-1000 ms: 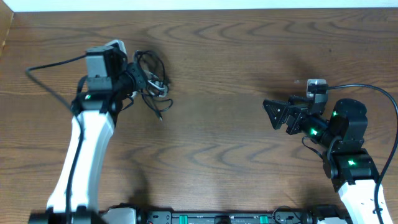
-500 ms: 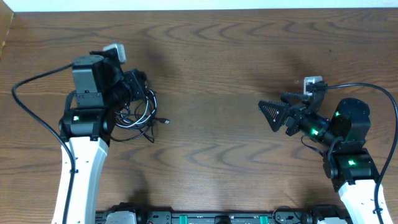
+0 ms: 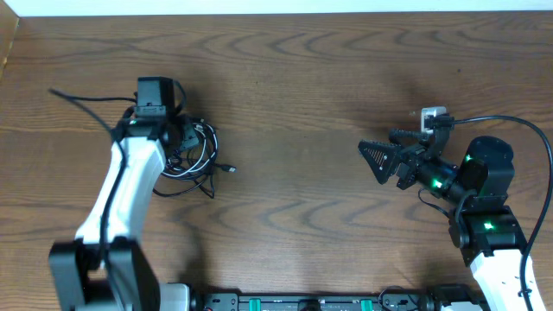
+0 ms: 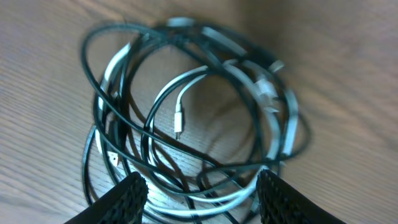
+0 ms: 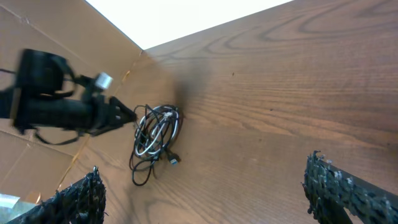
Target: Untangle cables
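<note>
My left gripper should next take hold of the tangled cables by the cable pieces on the coil's near edge [image 3: 188, 169] [image 4: 203, 192]. That leaves loops open for my right gripper to untangle.
The cables [image 3: 197, 159] lie in one tangled coil on the wooden table at the left, black cords looped with a white one. In the left wrist view the coil [image 4: 186, 124] fills the frame, and a white plug [image 4: 178, 121] lies inside the loops. My left gripper [image 4: 202, 179] hovers right over the coil's near side, open, with strands running loose under the gap. From overhead it [image 3: 187, 143] sits at the coil's back-left edge. My right gripper [image 3: 378, 161] is far off at the right, wide open and empty. The right wrist view shows the coil [image 5: 155, 134] at a distance.
A cardboard wall [image 5: 37, 155] stands along the table's left edge. The left arm's own thick black cable [image 3: 82, 98] trails off to the left. A dark USB plug [image 3: 229, 169] sticks out of the coil to the right.
The left gripper carried the bundle toward the table's front, then opened over it. The coil now rests loose on the table. The right arm hardly moved.
</note>
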You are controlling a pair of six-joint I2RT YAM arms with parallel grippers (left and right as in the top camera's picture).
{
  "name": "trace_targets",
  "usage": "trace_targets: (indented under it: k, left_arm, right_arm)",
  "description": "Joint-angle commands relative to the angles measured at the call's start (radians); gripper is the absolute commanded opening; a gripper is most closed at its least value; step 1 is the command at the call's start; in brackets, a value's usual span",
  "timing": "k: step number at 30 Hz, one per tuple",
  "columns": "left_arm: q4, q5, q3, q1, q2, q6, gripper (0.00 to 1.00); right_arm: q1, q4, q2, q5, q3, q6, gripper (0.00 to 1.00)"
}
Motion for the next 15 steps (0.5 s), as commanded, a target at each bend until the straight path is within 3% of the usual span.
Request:
trace_targets:
  k: [1, 15]
  left_arm:
    - [0.003, -0.064, 0.012, 0.002, 0.075, -0.049, 0.58]
    - [-0.062, -0.09, 0.012, 0.016, 0.186, -0.076, 0.59]
  right_arm:
    - [-0.008, -0.005, 0.0, -0.001, 0.016, -0.007, 0.99]
    - [-0.008, -0.016, 0.021, 0.026, 0.016, -0.007, 0.99]
